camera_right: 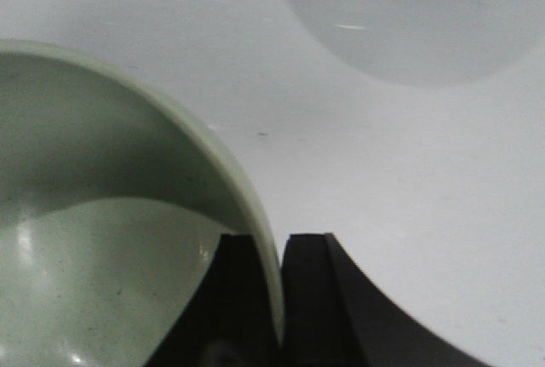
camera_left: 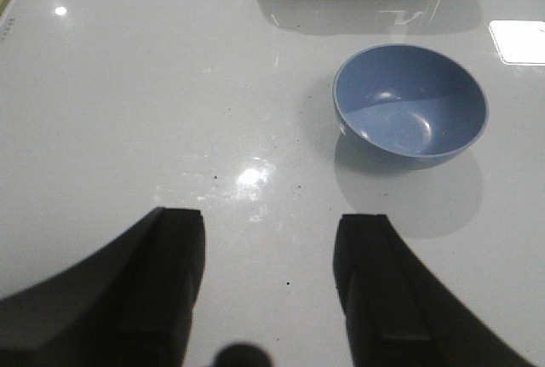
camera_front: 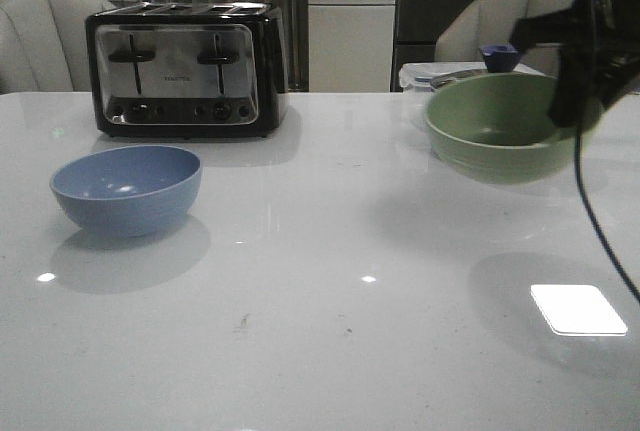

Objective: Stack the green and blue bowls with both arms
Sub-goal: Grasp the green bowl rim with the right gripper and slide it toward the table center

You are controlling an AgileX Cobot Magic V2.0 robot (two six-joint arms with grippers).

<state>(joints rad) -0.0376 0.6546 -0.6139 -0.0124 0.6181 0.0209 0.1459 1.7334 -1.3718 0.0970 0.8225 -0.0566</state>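
My right gripper should keep holding the bowl, because the green bowl's base (camera_front: 505, 179) is still above the white table in the front view. The gripper should first move about 14 cm across, toward the table's center, and about 9 cm down, and only then let go.
The blue bowl (camera_front: 127, 189) sits upright on the white table at the left; it also shows in the left wrist view (camera_left: 410, 105). The green bowl (camera_front: 505, 126) hangs above the table at the right, lifted, with its shadow below. My right gripper (camera_right: 278, 248) is shut on the green bowl's rim (camera_right: 255, 214), one finger inside, one outside; in the front view it grips at the bowl's right side (camera_front: 575, 91). My left gripper (camera_left: 271, 231) is open and empty, above bare table short of the blue bowl. It is out of the front view.
A black-and-chrome toaster (camera_front: 185, 69) stands at the back left behind the blue bowl. A small dark blue pot (camera_front: 498, 56) and a clear container (camera_front: 430, 76) sit at the back right. The right arm's cable (camera_front: 600, 231) hangs down at the right.
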